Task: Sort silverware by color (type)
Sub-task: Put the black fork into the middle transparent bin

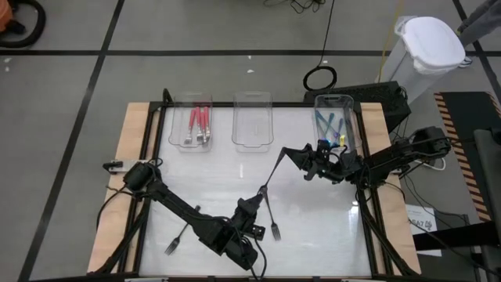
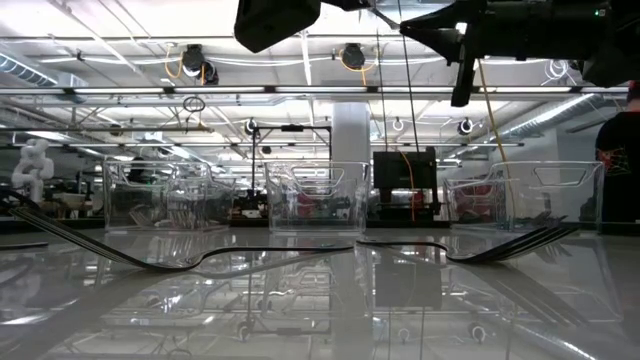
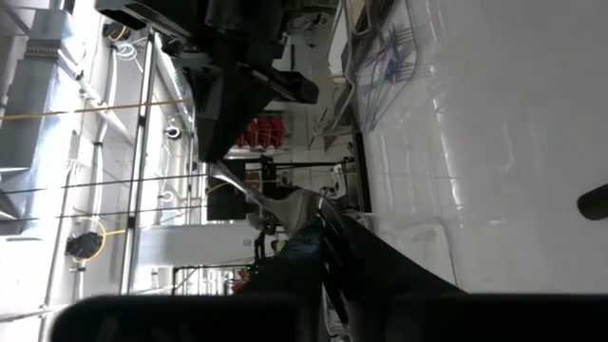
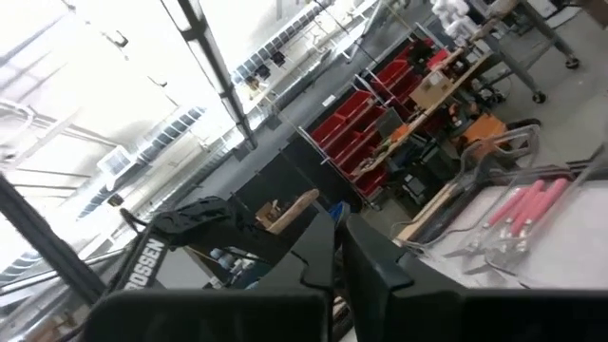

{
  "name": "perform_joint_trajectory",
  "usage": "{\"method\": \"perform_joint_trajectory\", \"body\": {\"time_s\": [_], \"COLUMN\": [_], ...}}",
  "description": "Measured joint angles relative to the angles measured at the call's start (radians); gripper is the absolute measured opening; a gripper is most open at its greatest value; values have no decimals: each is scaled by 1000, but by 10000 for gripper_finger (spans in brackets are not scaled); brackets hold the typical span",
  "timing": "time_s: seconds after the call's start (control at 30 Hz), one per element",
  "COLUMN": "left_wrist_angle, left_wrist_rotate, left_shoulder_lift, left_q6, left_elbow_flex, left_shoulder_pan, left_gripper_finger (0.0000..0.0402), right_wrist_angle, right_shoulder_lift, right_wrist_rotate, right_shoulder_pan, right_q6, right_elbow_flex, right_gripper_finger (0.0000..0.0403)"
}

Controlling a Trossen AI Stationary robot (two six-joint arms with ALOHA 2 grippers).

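Note:
The dark fork's handle is still beyond my right gripper's shut fingers, so they reopen next and move farther over before closing on it.
A slim dark-handled fork (image 1: 272, 171) hangs in the air over the table's middle, slanting between my two grippers. My left gripper (image 1: 257, 202) is shut on its near, lower end, and the left wrist view shows silver metal (image 3: 256, 190) leaving the fingers. My right gripper (image 1: 286, 152) is at its far, upper end with its fingers closed (image 4: 338, 249). Two more dark forks (image 1: 174, 241) (image 1: 273, 225) lie flat on the table near the front. They also show in the low view (image 2: 120, 255) (image 2: 480, 250). My left gripper pinches the fork's lower end (image 3: 302, 203) between its two fingers, coming from the table's near side and slanting up. The fork runs on beyond the fingers, lifted clear of the table. My right gripper meets the fork's upper end (image 1: 283, 155) level from the table's right. Its own fingers hide the place of contact.
Three clear trays stand along the far edge. The left tray (image 1: 182, 133) holds red/pink forks (image 1: 199, 121), the middle tray (image 1: 252, 139) shows nothing in it, and the right tray (image 1: 350, 110) holds blue forks (image 1: 329, 127). A white bin (image 1: 430, 43) stands off the table at the far right.

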Motion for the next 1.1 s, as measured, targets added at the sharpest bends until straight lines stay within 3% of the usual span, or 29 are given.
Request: {"method": "perform_joint_trajectory", "body": {"time_s": [0.27, 0.43, 0.6, 0.83, 1.1], "left_wrist_angle": [3, 3, 1, -1, 1], "left_wrist_rotate": [-7, -7, -7, -6, -15], "left_shoulder_lift": [0, 0, 0, 0, -1], "left_q6": [-29, -36, -48, -45, -28], "left_elbow_flex": [0, 0, 0, 0, 0], "left_shoulder_pan": [2, 10, 14, 14, 14], "left_gripper_finger": [124, 146, 119, 18, 5], "right_wrist_angle": [21, 22, 22, 26, -12], "right_shoulder_lift": [0, 1, 1, 1, 3], "right_wrist_rotate": [-2, 1, 3, 5, 2], "right_shoulder_pan": [0, 0, -1, -1, -1], "right_q6": [-24, -25, -25, -22, 4], "right_elbow_flex": [0, 0, 0, 0, -1], "right_gripper_finger": [3, 3, 3, 4, 70]}}
